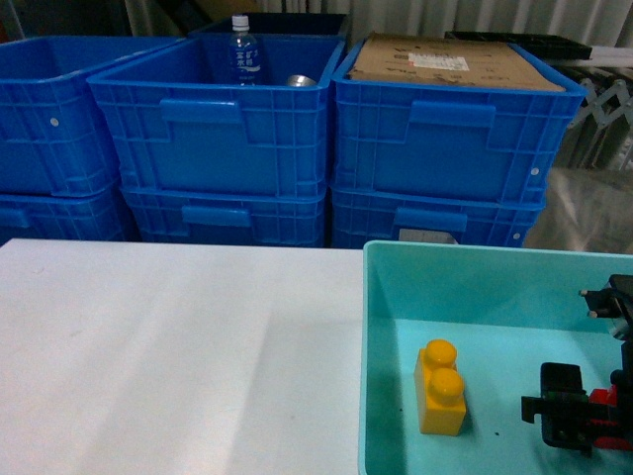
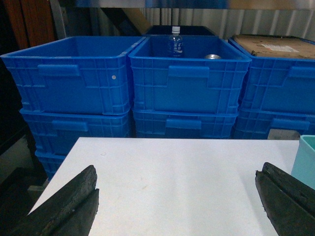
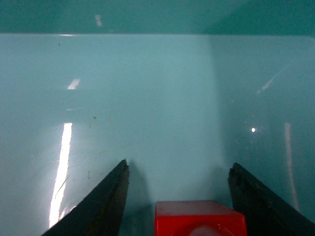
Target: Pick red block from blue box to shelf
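I will get the red block onto the shelf, so next my right gripper will pick it up by its body below the stud [image 1: 605, 416].
The red block [image 3: 199, 219] stands on the floor of the teal box [image 3: 157, 88], its stud facing up, at the bottom edge of the right wrist view. My right gripper [image 3: 178, 164] is open, one finger on either side of the block, and a gap shows at the left finger. From the head camera, the gripper [image 1: 591, 408] is low in the teal box [image 1: 475, 287], with a sliver of the red block [image 1: 603, 398] showing. My left gripper [image 2: 178, 169] hangs open over the white table [image 2: 172, 167], holding nothing. Grey metal rails [image 1: 601, 104] show far right; whether they are the shelf I cannot tell.
A yellow-orange two-stud brick [image 1: 440, 388] stands in the teal box, left of my right gripper. Dark blue ribbed crates [image 1: 223, 129] are stacked behind the table. One holds a water bottle [image 1: 242, 51], and another is covered by cardboard [image 1: 445, 61].
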Controlling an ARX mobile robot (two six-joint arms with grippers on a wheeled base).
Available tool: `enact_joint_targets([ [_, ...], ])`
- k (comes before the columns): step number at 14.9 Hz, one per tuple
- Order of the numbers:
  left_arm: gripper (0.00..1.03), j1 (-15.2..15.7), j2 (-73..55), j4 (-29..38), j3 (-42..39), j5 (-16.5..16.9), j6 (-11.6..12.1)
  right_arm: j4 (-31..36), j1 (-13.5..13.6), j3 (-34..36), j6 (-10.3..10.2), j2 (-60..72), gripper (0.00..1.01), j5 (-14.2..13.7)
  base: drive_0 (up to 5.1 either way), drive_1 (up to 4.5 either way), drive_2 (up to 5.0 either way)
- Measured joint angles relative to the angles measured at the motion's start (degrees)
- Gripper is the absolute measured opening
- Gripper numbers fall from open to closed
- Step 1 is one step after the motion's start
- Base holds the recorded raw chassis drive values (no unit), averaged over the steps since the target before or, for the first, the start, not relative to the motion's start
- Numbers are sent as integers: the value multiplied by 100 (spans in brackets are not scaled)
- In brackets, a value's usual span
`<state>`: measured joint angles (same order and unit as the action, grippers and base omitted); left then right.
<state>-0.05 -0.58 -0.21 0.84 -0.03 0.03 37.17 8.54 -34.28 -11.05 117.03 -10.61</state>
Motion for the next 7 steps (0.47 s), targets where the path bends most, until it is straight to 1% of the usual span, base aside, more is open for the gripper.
enact_joint_targets([
  [1,98,0,0,0,0,0,-2,619,-35,192,310,122,31,114,0,0,0],
  [2,98,0,0,0,-2,0,-2,704,-31,254,387,83,29,118,0,0,0],
  [4,98,0,0,0,0,0,0,538,-31,382,667,-420,29,260,0,0,0],
  [5,98,0,0,0,0,0,0,424,-35,380,717,-673,29,332,0,0,0],
  [7,98,0,0,0,0,0,0,-17,-37,319,835,-1248,29,535,0,0,0],
])
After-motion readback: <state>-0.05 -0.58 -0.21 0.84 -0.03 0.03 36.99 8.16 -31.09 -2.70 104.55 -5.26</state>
